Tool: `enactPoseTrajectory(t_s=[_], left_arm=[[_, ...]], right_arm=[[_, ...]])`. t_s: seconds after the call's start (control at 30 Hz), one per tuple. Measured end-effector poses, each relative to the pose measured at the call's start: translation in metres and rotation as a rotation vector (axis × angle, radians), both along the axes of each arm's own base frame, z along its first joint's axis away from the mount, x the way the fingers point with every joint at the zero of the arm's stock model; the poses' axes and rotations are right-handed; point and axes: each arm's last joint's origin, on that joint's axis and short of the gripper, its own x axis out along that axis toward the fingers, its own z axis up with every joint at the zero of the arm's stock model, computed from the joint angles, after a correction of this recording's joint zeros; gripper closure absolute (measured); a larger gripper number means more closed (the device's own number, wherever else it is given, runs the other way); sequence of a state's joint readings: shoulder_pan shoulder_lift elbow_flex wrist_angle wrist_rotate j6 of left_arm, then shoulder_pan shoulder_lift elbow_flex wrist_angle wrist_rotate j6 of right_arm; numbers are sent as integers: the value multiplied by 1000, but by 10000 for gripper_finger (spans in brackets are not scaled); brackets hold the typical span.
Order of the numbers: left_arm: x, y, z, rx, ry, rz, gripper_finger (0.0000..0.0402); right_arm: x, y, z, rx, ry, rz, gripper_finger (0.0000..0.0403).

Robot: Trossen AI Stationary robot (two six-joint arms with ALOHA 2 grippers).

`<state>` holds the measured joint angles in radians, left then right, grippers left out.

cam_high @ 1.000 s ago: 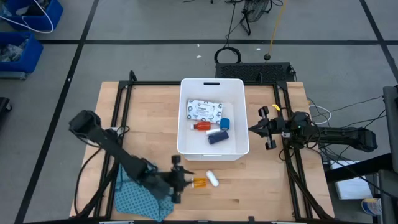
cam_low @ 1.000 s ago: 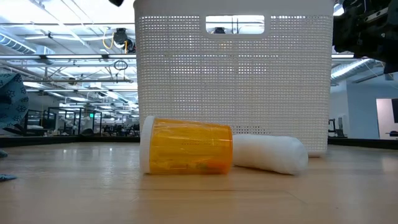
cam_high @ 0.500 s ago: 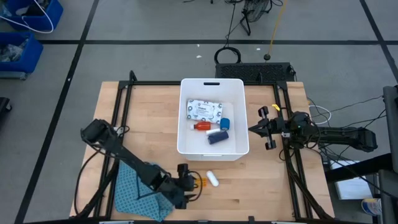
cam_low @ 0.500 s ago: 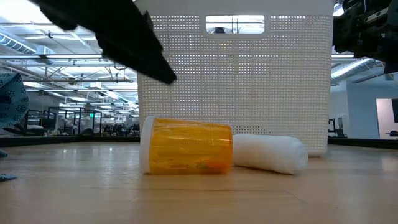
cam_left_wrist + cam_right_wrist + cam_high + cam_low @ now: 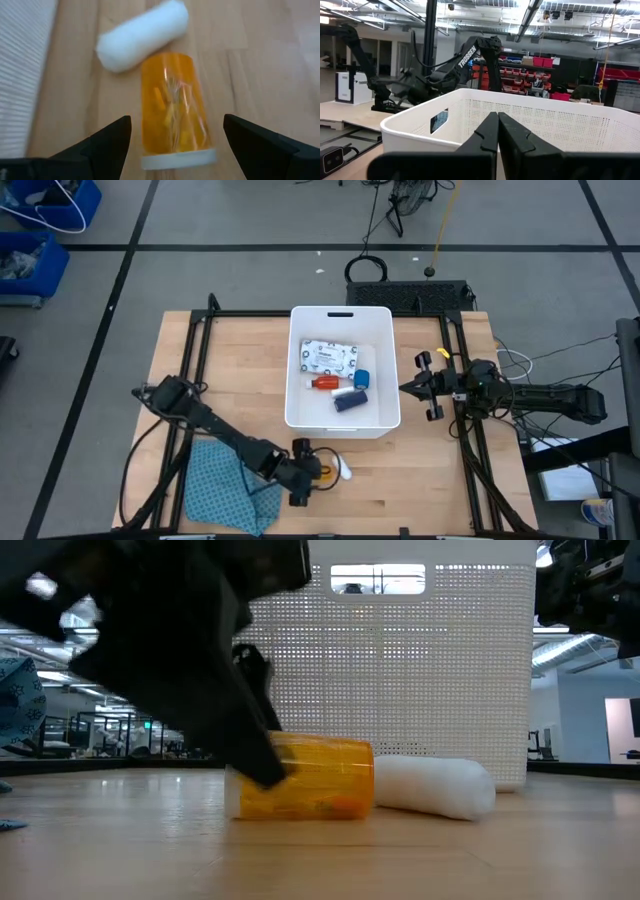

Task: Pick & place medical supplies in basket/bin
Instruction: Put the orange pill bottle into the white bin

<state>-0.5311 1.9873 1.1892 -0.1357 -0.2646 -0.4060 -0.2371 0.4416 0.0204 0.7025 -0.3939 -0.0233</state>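
My left gripper is to grab the orange pill bottle (image 5: 172, 110) next by its white-end with the cap (image 5: 178, 155), and it should place it in the white bin.
An orange pill bottle (image 5: 172, 110) lies on its side on the wooden table, its white cap toward my left gripper. A white cylinder (image 5: 142, 35) lies against its far end. My left gripper (image 5: 175, 131) is open and low at the table, one finger on each side of the bottle's cap end with a gap on both sides. In the high view the bottle (image 5: 322, 473) lies just in front of the white bin (image 5: 293, 370). My right gripper (image 5: 405, 388) waits shut beside the bin's right wall.
The bin holds a white printed packet (image 5: 328, 357), a red bottle (image 5: 322, 383) with a white cap, a blue tape roll (image 5: 362, 378), a white cylinder (image 5: 345, 391) and a dark blue roll (image 5: 348, 402). A blue patterned cloth (image 5: 220, 498) lies at the near left. Bare wood surrounds the bottle.
My left gripper has moved toward the table's right edge and come down to the table at the orange pill bottle. Its fingers now stand on either side of the bottle. The bottle and the white cylinder have not moved.
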Motion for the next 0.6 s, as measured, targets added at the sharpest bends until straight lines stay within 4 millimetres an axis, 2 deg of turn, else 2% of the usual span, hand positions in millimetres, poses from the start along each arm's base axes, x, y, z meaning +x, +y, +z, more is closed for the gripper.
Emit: enactPoseTrajectory(t_s=[0.13,0.33,0.43,0.6], left_arm=[[4,2,-9,-18,17,-12,78],[7,5,-9,-75,39,-39,84],[6,5,-9,-80,43,-51,112],[7,5,-9,-102,56,-64,195]], right_arm=[[0,0,0,-4,3,-1,403],[0,0,0,-5,2,-1,403],[0,0,0,-5,3,-1,403],[0,0,0,0,4,0,403]])
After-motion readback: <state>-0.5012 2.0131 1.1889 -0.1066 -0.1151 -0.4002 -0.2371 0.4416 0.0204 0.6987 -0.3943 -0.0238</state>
